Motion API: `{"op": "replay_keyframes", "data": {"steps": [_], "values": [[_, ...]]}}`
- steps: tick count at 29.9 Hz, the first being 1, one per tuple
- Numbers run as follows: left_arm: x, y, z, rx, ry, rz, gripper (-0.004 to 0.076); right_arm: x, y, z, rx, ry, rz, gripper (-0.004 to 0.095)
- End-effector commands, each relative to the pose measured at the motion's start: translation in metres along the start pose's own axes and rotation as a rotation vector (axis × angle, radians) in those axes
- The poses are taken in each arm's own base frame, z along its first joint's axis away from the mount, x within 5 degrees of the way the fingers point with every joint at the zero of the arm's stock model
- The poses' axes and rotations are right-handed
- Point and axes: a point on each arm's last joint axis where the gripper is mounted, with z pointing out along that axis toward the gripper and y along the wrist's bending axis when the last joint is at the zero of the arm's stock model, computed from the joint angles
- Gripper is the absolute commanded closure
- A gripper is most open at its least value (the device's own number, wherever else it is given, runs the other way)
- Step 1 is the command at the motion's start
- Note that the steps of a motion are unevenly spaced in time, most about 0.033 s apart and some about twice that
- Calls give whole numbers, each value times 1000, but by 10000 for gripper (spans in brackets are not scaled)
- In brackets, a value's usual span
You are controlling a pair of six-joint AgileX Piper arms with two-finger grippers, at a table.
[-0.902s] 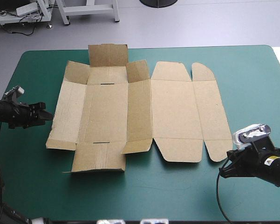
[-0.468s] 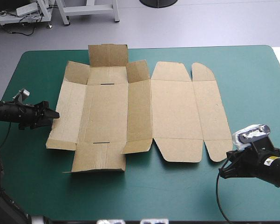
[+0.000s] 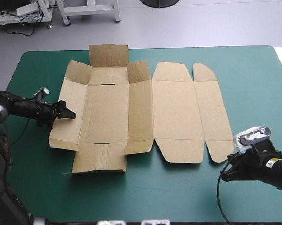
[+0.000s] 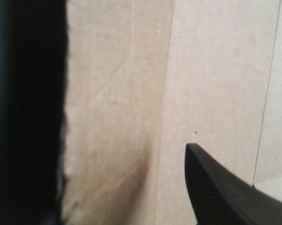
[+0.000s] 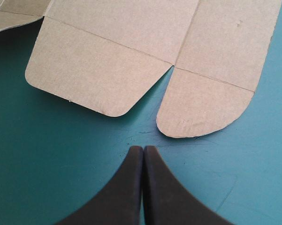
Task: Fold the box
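Note:
The box's base panel (image 3: 107,113) lies flat, but its outer side is standing up. My left gripper will grab that side's loose edge.
The brown box (image 3: 141,112) lies unfolded in the middle of the table, its left half with low raised walls and flaps, its right half flat. My left gripper (image 3: 64,111) is at the box's left wall, open, one finger over the board and one outside it. In the left wrist view the board (image 4: 216,70) fills the picture, with a black finger (image 4: 220,192) lying over it. My right gripper (image 3: 224,172) sits shut near the table's front right. Its black tips (image 5: 143,149) point at two rounded flaps (image 5: 94,75) just ahead without touching them.
The teal-green cover (image 3: 178,197) runs as a broad strip between the box and the table's near edge. A rear flap (image 3: 109,55) stands up close to the far edge. The left arm reaches in over the table's left edge.
My left gripper has moved right, from off the box's left side onto its left wall, and that wall has shifted slightly. The right gripper has stayed almost still.

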Motion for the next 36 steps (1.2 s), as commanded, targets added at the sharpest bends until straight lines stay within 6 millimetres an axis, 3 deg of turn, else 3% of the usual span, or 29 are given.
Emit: {"op": "replay_keyframes", "data": {"steps": [1,5,7,10,15,18,23,26,28,31,36], "values": [[4,-39,-3,85,49,78,321,-9,1,-5,-3,-62,-4,933],[5,-42,2,76,68,96,359,-9,1,-5,-5,-63,-3,933],[4,-42,2,68,60,97,482,-9,2,-5,-11,-65,0,933],[2,-41,2,59,35,98,729,-10,3,-6,-21,-71,7,933],[-5,-54,-6,132,-1,190,724,-11,4,-6,-33,-83,8,933],[-13,-80,-29,123,-79,298,724,-12,4,-6,-30,-88,1,933],[-15,-144,-91,15,-243,576,724,-18,4,-7,-29,-159,22,933],[-1,-189,-129,-56,-351,740,724,-26,4,-14,-20,-205,-9,933],[12,-213,-144,-156,-372,848,724,-32,6,-22,-13,-239,-21,933],[32,-241,-155,-329,-373,984,723,-44,7,-36,14,-313,-47,933],[66,-280,-145,-462,-309,1243,716,-59,10,-59,56,-403,-92,933]]}}
